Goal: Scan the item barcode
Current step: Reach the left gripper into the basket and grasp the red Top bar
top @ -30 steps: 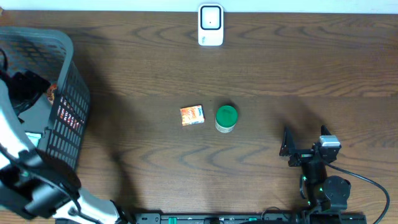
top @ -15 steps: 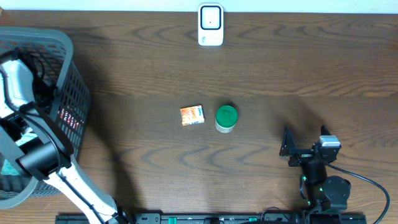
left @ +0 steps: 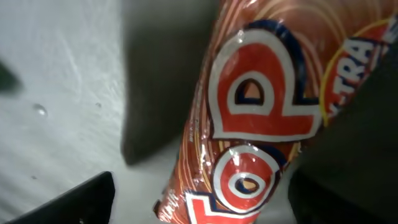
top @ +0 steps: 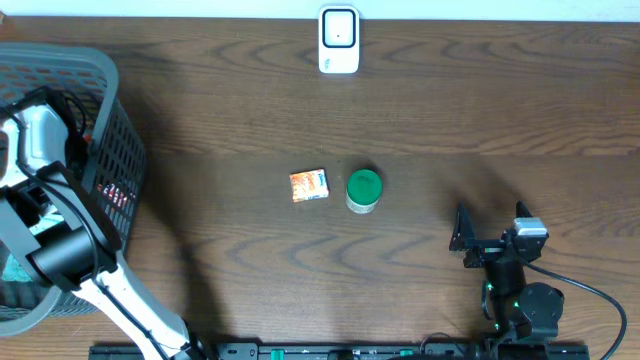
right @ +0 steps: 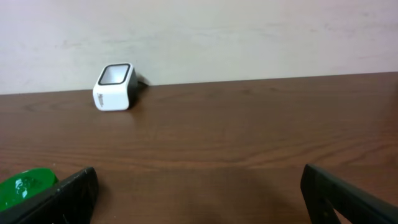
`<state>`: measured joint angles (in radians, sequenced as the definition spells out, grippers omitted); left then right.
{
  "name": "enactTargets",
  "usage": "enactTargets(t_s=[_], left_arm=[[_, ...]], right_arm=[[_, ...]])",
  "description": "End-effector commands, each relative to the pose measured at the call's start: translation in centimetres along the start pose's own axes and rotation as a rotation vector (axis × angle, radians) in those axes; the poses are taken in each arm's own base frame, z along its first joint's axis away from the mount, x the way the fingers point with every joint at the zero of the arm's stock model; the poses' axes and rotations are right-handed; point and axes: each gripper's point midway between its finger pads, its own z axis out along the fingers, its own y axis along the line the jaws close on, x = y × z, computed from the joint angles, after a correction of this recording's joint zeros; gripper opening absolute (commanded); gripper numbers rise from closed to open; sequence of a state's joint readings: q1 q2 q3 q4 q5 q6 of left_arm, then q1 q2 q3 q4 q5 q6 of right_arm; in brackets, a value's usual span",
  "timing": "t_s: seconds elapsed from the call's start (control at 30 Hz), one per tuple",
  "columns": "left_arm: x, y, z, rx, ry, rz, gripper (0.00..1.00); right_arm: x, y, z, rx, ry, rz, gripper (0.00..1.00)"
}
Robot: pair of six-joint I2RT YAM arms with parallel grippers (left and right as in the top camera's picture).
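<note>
My left gripper will close on the snack packet, as both fingers reach down near the basket's pale bottom, on either side of the packet's lettered end (left: 237,182).
A red and orange snack packet (left: 249,124) with big white-edged letters lies on the pale floor of the grey basket (top: 112,150). My left gripper (left: 205,199) is down inside the basket and open, one finger on each side of the packet. Its left finger (left: 68,199) stands clear of the wrapper. In the overhead view the left arm (top: 45,135) shows, reaching into the basket. The white barcode scanner (top: 339,40) stands at the table's far edge. My right gripper (top: 490,222) rests open and empty at the front right.
A small orange box (top: 309,185) and a green-lidded jar (top: 364,190) sit side by side mid-table. The jar's lid (right: 25,186) shows at the right wrist view's lower left, the scanner (right: 115,87) far off by the wall. The basket's mesh walls enclose the left arm.
The left arm has lowered over the packet. Its jaws have narrowed a little. The right arm has not moved.
</note>
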<state>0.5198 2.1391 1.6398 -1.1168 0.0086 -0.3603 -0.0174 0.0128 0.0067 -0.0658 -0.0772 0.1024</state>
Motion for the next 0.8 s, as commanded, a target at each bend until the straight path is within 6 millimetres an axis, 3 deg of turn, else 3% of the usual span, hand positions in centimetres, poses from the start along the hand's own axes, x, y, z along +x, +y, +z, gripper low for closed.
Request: enactTargets(t_s=[0.0, 0.13, 0.2, 0.33, 0.4, 0.57, 0.6, 0.63, 0.7, 0.73, 0.77], left_arm=[[1.8, 0.9, 3.1, -0.066, 0.085, 0.007, 0.48], [2.0, 1.1, 2.7, -0.071, 0.096, 0.007, 0.11], [2.0, 1.3, 2.2, -0.073, 0.102, 0.004, 0.08], [1.1, 2.2, -2.1, -0.065, 0.096, -0.024, 0.08], [0.4, 2.8, -5.4, -0.041, 0.067, -0.048, 0.07], [-0.3, 3.8, -16.4, 0.157, -0.125, -0.132, 0.08], [0.4, 3.4, -20.2, 0.287, -0.197, -0.179, 0.08], [0.9, 3.0, -21.7, 0.345, -0.224, -0.19, 0.08], [3.4, 1.3, -26.7, 0.535, -0.304, -0.155, 0.08], [5.8, -0.1, -29.5, 0.629, -0.34, -0.092, 0.07], [7.7, -1.0, -30.9, 0.668, -0.362, -0.038, 0.07]], right_arm=[[0.1, 0.1, 0.0, -0.003, 0.001, 0.012, 0.99], [0.1, 0.1, 0.0, -0.003, 0.001, 0.012, 0.99], [0.1, 0.1, 0.0, -0.003, 0.001, 0.012, 0.99], [0.1, 0.1, 0.0, -0.003, 0.001, 0.013, 0.99], [0.1, 0.1, 0.0, -0.003, 0.001, 0.012, 0.99], [0.1, 0.1, 0.0, -0.003, 0.001, 0.012, 0.99], [0.1, 0.1, 0.0, -0.003, 0.001, 0.012, 0.99], [0.1, 0.1, 0.0, -0.003, 0.001, 0.012, 0.99], [0.1, 0.1, 0.0, -0.003, 0.001, 0.012, 0.99], [0.1, 0.1, 0.0, -0.003, 0.001, 0.012, 0.99], [0.1, 0.1, 0.0, -0.003, 0.001, 0.012, 0.99]])
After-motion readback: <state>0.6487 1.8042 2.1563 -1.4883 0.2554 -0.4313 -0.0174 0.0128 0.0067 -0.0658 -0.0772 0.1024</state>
